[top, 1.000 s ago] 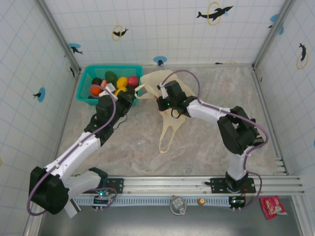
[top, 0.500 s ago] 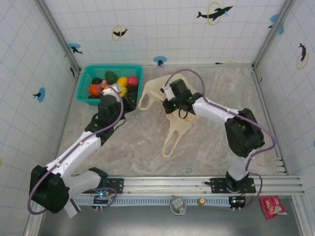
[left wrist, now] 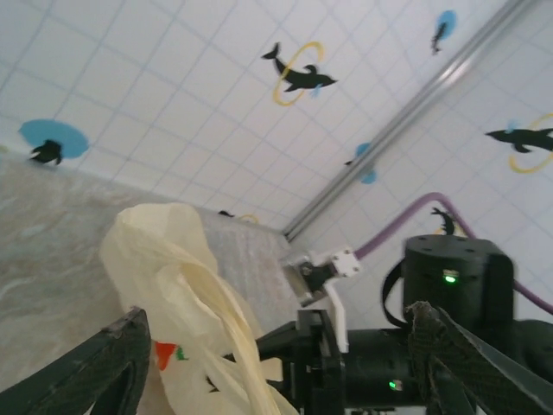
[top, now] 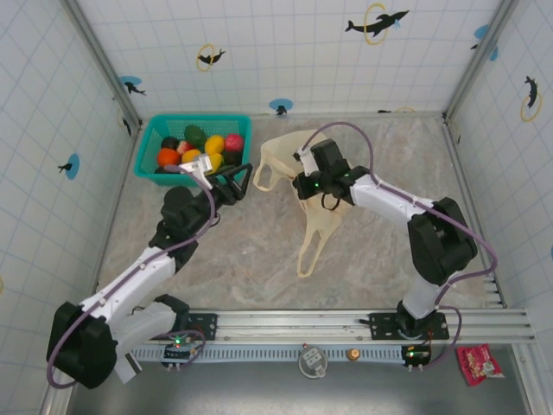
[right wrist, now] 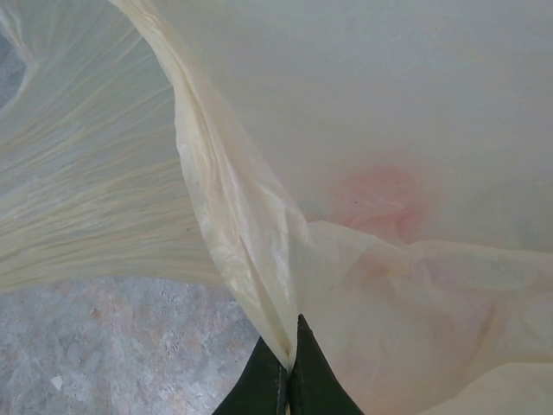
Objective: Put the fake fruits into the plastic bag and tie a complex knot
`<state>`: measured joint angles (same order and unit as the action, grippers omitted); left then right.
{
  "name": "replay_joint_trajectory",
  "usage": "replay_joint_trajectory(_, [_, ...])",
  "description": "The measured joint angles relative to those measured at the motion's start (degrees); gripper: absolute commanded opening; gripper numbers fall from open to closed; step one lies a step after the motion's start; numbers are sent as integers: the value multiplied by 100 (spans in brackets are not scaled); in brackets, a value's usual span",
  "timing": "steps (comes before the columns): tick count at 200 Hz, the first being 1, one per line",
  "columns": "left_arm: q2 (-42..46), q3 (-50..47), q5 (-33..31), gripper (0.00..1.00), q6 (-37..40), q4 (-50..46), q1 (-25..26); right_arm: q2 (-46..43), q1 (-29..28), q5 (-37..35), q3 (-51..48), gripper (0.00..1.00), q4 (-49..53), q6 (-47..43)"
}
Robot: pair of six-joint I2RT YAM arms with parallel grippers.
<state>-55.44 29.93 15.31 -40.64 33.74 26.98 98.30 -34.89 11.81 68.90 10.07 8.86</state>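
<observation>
My left gripper takes hold of the plastic bag's basket-side handle loop (left wrist: 243,349) next, to hold the bag's opening wide for placing fake fruits inside.
The plastic bag (top: 283,152), cream and crinkly, lies on the table right of the basket, with a long handle loop (top: 313,246) trailing toward the near edge. My right gripper (top: 301,185) is shut on a fold of the plastic bag (right wrist: 389,130), its dark fingertips (right wrist: 302,380) pinched together. My left gripper (top: 237,180) stands open just left of the bag, with nothing between its fingers (left wrist: 95,372). In the left wrist view the bag (left wrist: 168,259) rises ahead, red print on it. The fake fruits lie in the teal basket: orange (top: 167,157), green (top: 195,136), yellow (top: 214,143), pink-red (top: 233,142).
The teal mesh basket (top: 152,138) sits at the far left against the tiled wall. Tiled walls close the table on three sides. Bare marbled table (top: 233,251) stretches in front of the bag. The right arm (left wrist: 458,285) stands close ahead of my left gripper.
My left gripper has opened, let go of the bag's edge and drawn back slightly. My right gripper, still shut, has carried the bag to the right.
</observation>
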Motion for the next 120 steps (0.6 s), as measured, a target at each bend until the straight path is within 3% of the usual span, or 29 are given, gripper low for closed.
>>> replay_joint_trajectory(26, [175, -334, 391, 86, 11, 348, 177, -105, 66, 2, -131, 0, -264, 225])
replay_joint_trajectory(53, [157, -721, 393, 86, 203, 503, 807, -127, 129, 7, -173, 0, -533, 472])
replay_joint_trajectory(82, [-245, -737, -140, 86, 640, 695, 1589, -127, 140, 11, -173, 0, -728, 643])
replay_joint_trajectory(120, [-874, -741, -1373, 86, 1113, 1416, 1875, -127, 133, 48, -175, 0, -866, 767])
